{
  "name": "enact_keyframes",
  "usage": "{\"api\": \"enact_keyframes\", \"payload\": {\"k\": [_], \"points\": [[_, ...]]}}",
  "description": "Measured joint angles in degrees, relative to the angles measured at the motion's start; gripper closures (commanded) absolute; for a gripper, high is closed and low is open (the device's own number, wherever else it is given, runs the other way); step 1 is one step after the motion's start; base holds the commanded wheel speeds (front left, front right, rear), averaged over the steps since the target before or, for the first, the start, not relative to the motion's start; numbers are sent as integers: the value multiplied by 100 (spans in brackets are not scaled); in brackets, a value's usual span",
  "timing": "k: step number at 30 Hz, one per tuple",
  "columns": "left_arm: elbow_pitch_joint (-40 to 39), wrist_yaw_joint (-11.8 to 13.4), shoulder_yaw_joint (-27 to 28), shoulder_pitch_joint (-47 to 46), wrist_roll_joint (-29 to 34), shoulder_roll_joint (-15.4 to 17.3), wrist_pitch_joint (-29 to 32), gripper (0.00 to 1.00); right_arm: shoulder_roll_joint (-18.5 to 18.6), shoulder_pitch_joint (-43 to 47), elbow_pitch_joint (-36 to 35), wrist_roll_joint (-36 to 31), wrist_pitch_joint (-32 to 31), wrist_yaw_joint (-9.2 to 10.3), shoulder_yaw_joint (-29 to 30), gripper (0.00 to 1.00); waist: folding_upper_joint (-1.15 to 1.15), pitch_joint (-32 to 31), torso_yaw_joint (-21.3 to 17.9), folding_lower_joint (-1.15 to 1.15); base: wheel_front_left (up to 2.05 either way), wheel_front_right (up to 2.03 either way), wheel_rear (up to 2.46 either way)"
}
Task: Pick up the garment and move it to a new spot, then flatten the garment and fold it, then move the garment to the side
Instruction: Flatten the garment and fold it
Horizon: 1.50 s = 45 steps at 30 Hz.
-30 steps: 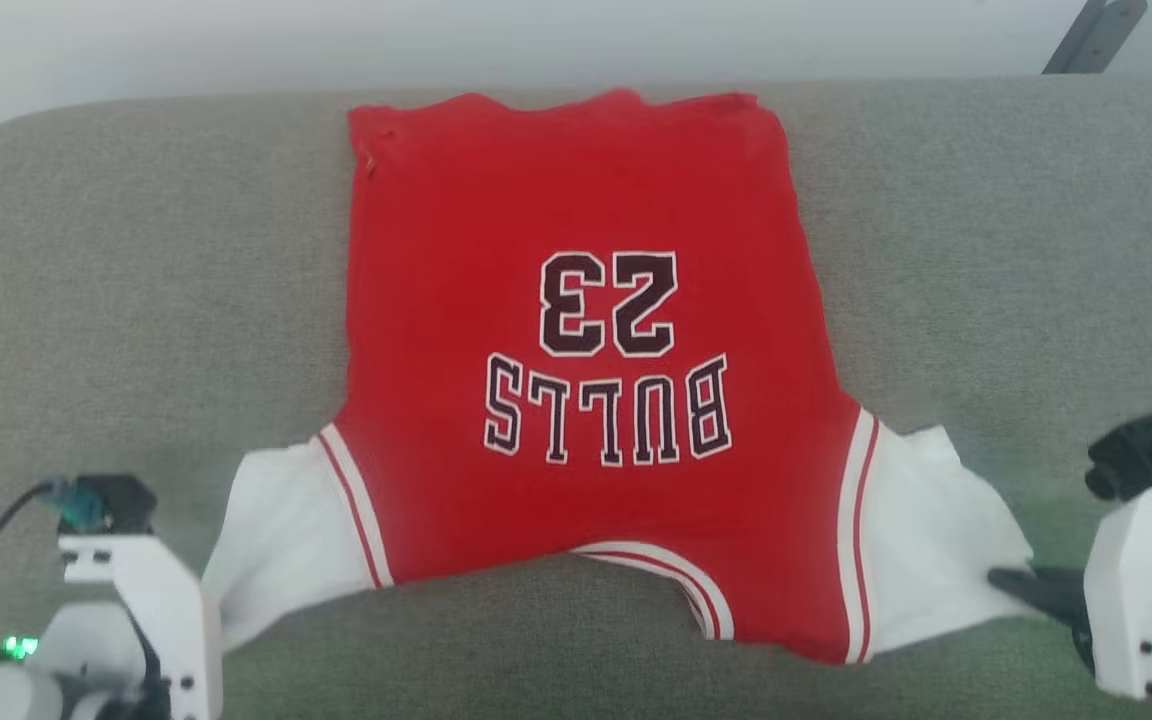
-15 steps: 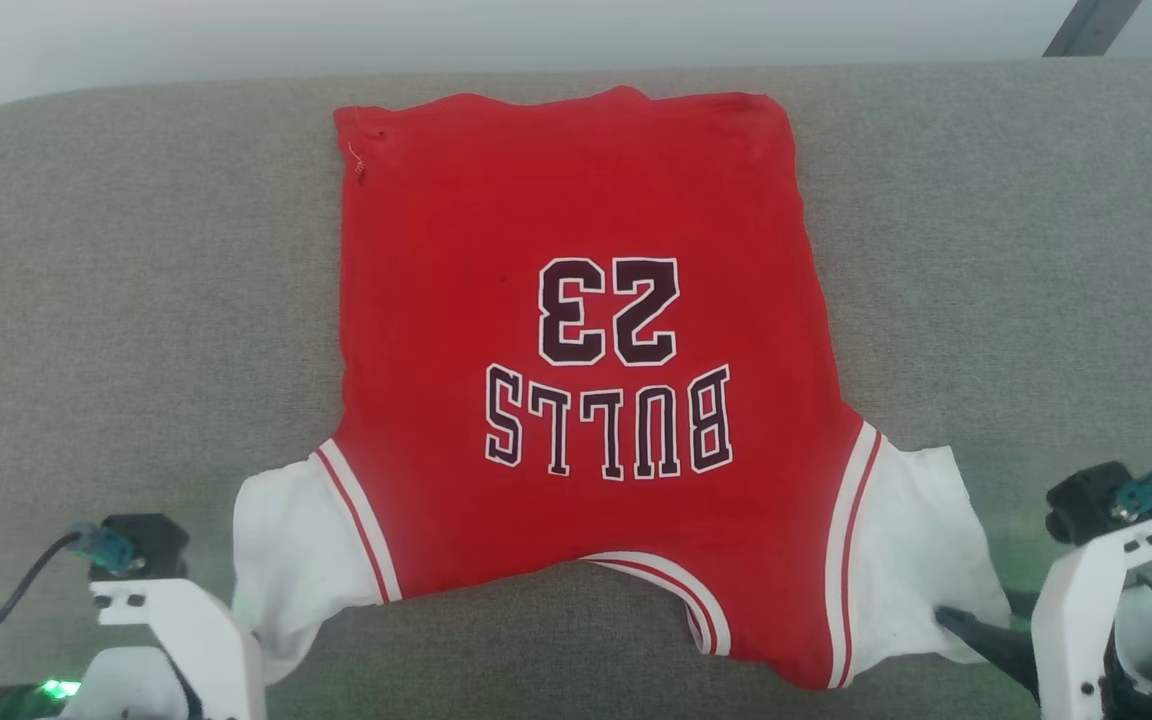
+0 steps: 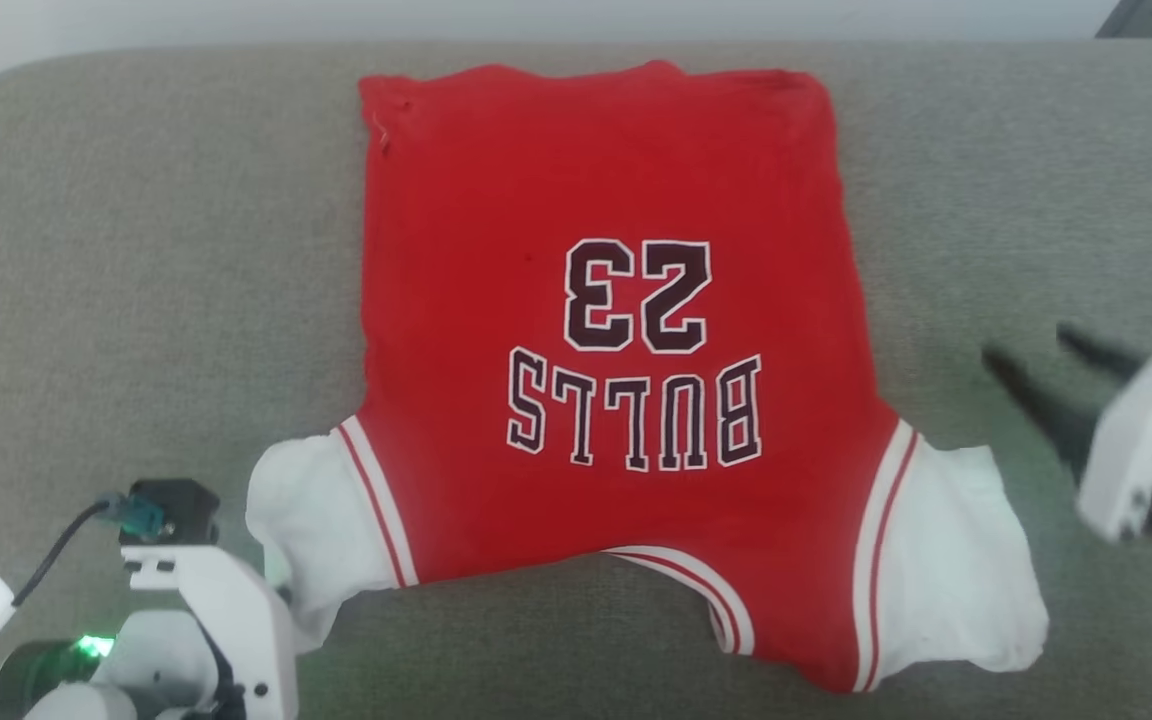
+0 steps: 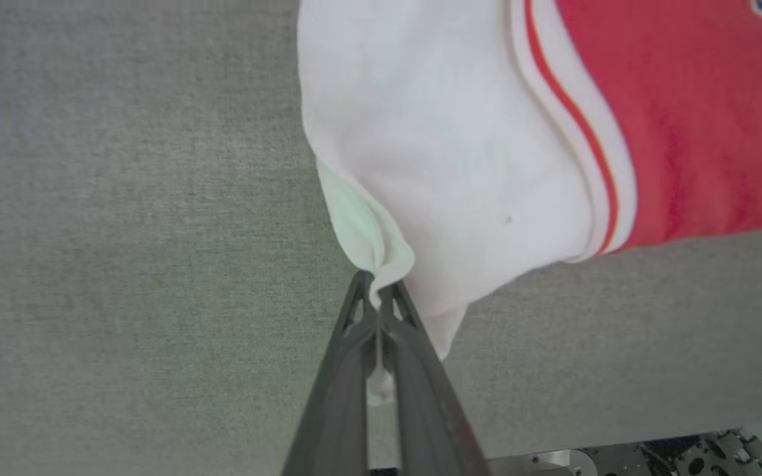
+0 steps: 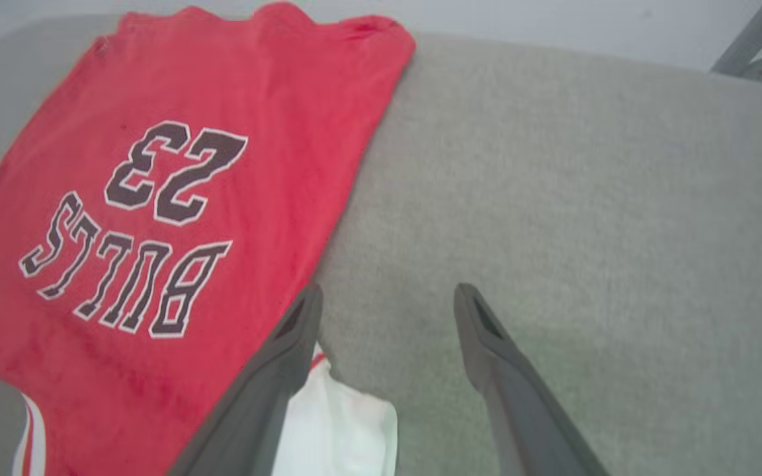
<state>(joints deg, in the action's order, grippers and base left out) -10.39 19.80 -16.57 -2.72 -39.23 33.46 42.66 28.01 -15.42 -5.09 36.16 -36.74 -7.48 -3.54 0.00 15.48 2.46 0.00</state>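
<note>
Small folds of the garment (image 3: 596, 180) stand up at its bunched red hem corner (image 3: 380, 103) while the rest lies flat on the cushion. My right gripper will grab the garment there next.
The garment (image 3: 596, 180), a red jersey with white sleeves and upside-down "BULLS 23" lettering, lies spread on the grey cushion (image 3: 96, 250), its collar toward me. In the left wrist view my left gripper (image 4: 376, 287) is shut on the bunched edge of the white left sleeve (image 4: 440, 152). The head view shows that arm's white wrist mount (image 3: 226, 620) beside the sleeve. My right gripper (image 3: 1026, 345) hangs open, right of the jersey and apart from the right sleeve (image 3: 956, 560). From the right wrist, its fingers (image 5: 288, 357) stand wide over bare cushion beside the jersey (image 5: 222, 92).
The grey cushion stretches wide on both sides of the jersey and has a rounded far-left corner. Behind it is a pale wall, with a grey metal strut (image 3: 1136, 15) at the far right. Part of my base (image 4: 652, 456) shows under the cushion's near edge.
My right gripper has opened, let go of the right sleeve and swung away up and to the right. The sleeve now lies loose. My left gripper still grips the left sleeve.
</note>
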Motion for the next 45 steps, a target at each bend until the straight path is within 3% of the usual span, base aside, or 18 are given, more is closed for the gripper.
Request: {"api": "enact_keyframes", "payload": {"k": [5, 16, 24, 31, 32, 33, 40, 45], "points": [[23, -107, -165, -367, 70, -119, -5, 100, -22, -1227, 689, -264, 300, 0, -268, 0, 0, 197, 187, 0, 0, 0, 0], [366, -515, -714, -1329, 203, -636, -101, 100, 57, -3679, 3244, -341, 426, -1, -765, 0, 0, 785, 940, 0, 0, 0, 0], [738, -817, -994, -1784, 214, -1056, -350, 100, 147, -4657, 4946, -367, -57, -1, -792, 0, 0, 1259, 1550, 0, 0, 0, 0], [1026, -1057, -1135, -2082, 213, -1287, -532, 100, 248, -5290, 5726, -448, -394, -1, -795, 0, 0, 1573, 1920, 0, 0, 0, 0], [1067, -1088, -1143, -2115, 212, -1308, -552, 100, 254, -5374, 5814, -459, -466, -1, -818, 44, 0, 1610, 1965, 0, 0, 0, 0], [1111, -1109, -1152, -2140, 209, -1332, -595, 100, 266, -5442, 5896, -478, -578, -1, -872, 97, 1, 1638, 2004, 0, 0, 0, 0], [1377, -1209, -1115, -2215, 140, -1378, -762, 100, 260, -5531, 5884, -502, -612, -1, -1293, 100, 1, 1646, 1966, 0, 0, 0, 0], [1479, -1205, -1001, -2159, 75, -1239, -804, 100, 287, -5164, 5394, -40, -604, 0, -1627, 100, 1, 1492, 1719, 0, 0, 0, 0]]}}
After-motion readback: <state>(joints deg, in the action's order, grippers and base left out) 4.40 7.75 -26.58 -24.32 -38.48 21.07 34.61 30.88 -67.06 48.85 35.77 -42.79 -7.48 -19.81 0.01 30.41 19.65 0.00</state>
